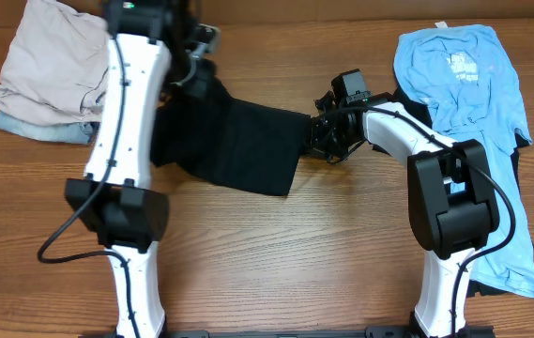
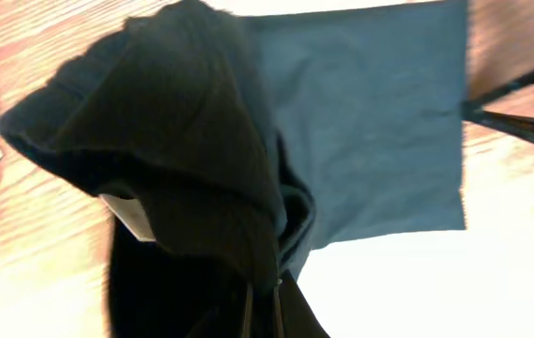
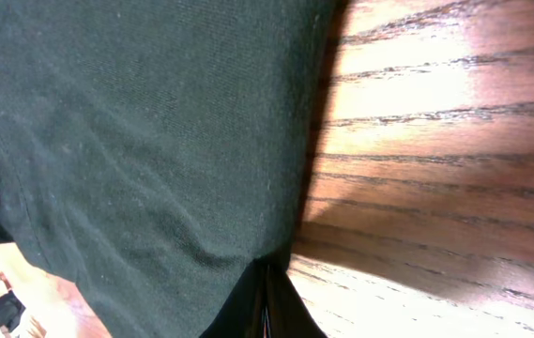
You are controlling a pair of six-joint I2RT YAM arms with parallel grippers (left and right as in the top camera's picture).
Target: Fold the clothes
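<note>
The garment's bunched end (image 1: 180,127) in the left gripper's fingers still hangs short of its opposite edge (image 1: 297,161), so the robot should carry it about 9 cm to the right and lower it about 2 cm before the left gripper releases it.
A black garment (image 1: 238,141) lies stretched across the middle of the wooden table. My left gripper (image 1: 196,70) is shut on its bunched left end, which hangs in folds in the left wrist view (image 2: 201,169). My right gripper (image 1: 318,131) is shut on the garment's right edge; in the right wrist view the dark cloth (image 3: 154,141) fills the left side and the fingers (image 3: 267,314) pinch its hem just above the table. The garment is held between the two grippers.
A stack of folded beige and pale blue clothes (image 1: 51,75) sits at the back left. A light blue shirt (image 1: 473,113) lies over dark clothes at the right side. Bare wood (image 1: 276,253) lies in front of the garment.
</note>
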